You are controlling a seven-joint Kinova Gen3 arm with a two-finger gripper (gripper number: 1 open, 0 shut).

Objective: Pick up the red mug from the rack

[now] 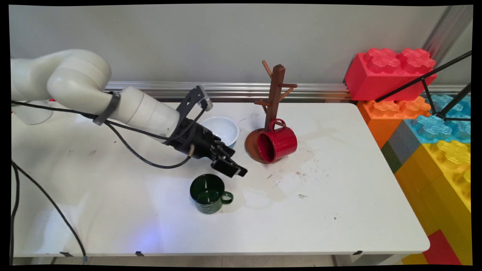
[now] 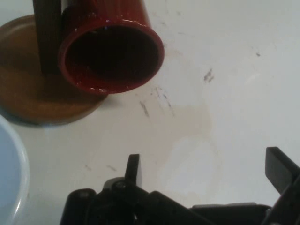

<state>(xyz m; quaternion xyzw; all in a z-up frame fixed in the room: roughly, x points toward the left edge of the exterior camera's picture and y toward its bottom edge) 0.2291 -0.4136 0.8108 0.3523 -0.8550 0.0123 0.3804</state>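
I will next grab the mug by its rim [image 1: 269, 161] with my gripper. That leaves the red mug's handle free to slide off the wooden mug tree.
My black gripper [image 1: 234, 168] hangs low over the white table [image 1: 339, 210], open, with nothing between its fingers [image 2: 133, 167]. Just below it in the main view stands an upright dark green mug [image 1: 208, 193], handle pointing right. To its right a red mug [image 1: 277, 143] hangs by its handle from a peg of a brown wooden mug tree [image 1: 274, 98], mouth facing the gripper. In the hand view the red mug [image 2: 110, 47] and the tree's base [image 2: 28, 101] fill the upper left, ahead of the gripper [image 2: 206, 168].
A pale blue bowl [image 1: 222, 130] sits right behind the wrist; its rim [image 2: 11, 178] shows at the hand view's left edge. Large toy bricks [image 1: 433, 143] are stacked off the table's right end. Black cables [image 1: 41, 195] trail over the left side. Scuff marks [image 1: 293, 175] dot the middle.
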